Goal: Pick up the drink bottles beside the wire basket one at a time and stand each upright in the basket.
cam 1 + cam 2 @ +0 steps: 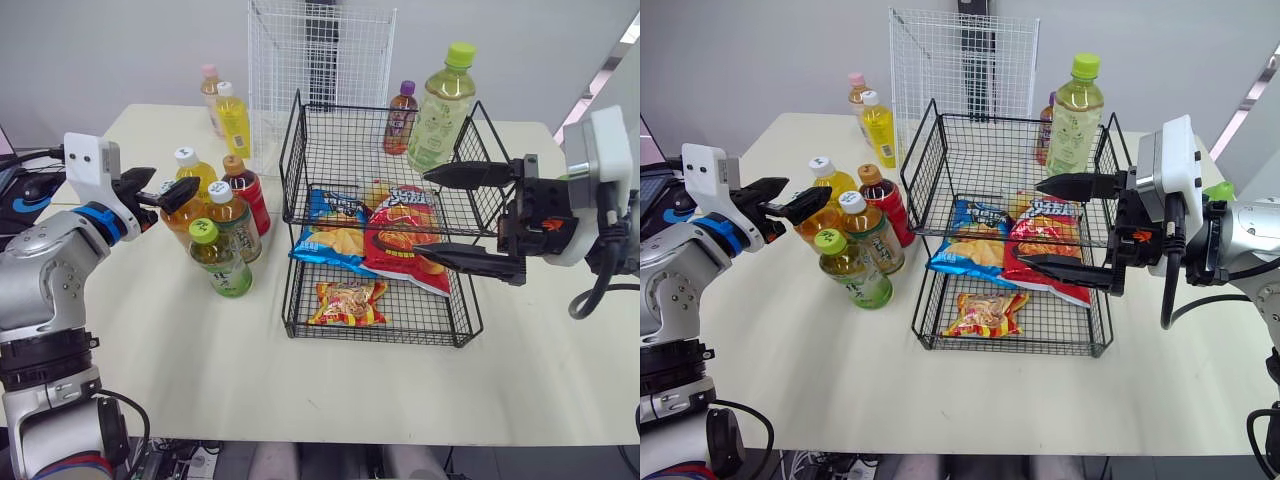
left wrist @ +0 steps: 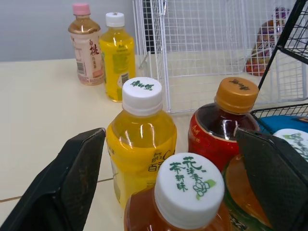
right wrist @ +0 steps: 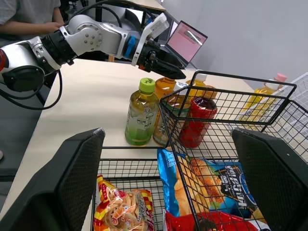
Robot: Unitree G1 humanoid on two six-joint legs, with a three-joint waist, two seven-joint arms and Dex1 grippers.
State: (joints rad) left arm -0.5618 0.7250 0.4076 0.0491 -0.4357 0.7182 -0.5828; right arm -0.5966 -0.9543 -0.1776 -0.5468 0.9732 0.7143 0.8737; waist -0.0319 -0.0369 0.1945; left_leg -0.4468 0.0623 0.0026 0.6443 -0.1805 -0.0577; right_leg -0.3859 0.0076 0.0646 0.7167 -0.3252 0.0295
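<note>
The left gripper will grab the amber bottle by its white cap [image 2: 189, 189] next, to stand the bottle upright in the wire basket.
Several drink bottles stand in a cluster left of the black wire basket [image 1: 296, 150]. They include a yellow one with a white cap [image 2: 142, 130], a red one with an orange cap [image 1: 245, 190], a tea bottle [image 1: 232, 215] and a green-capped one [image 1: 218, 258]. My left gripper [image 1: 172, 190] is open at the cluster's left side. Its fingers straddle an amber bottle with a white cap [image 2: 190, 192] without touching it. My right gripper [image 1: 420, 212] hangs open and empty over the basket's right side.
Snack bags fill the basket: blue [image 1: 335, 225], red [image 1: 405, 235] and a small one [image 1: 348, 300]. Behind it stand a white wire panel [image 1: 320, 60], a pink-capped bottle [image 1: 210, 90], a yellow bottle [image 1: 232, 115] and a small purple-capped bottle [image 1: 402, 118]; a tall green bottle [image 1: 440, 105] stands in the basket's upper tier.
</note>
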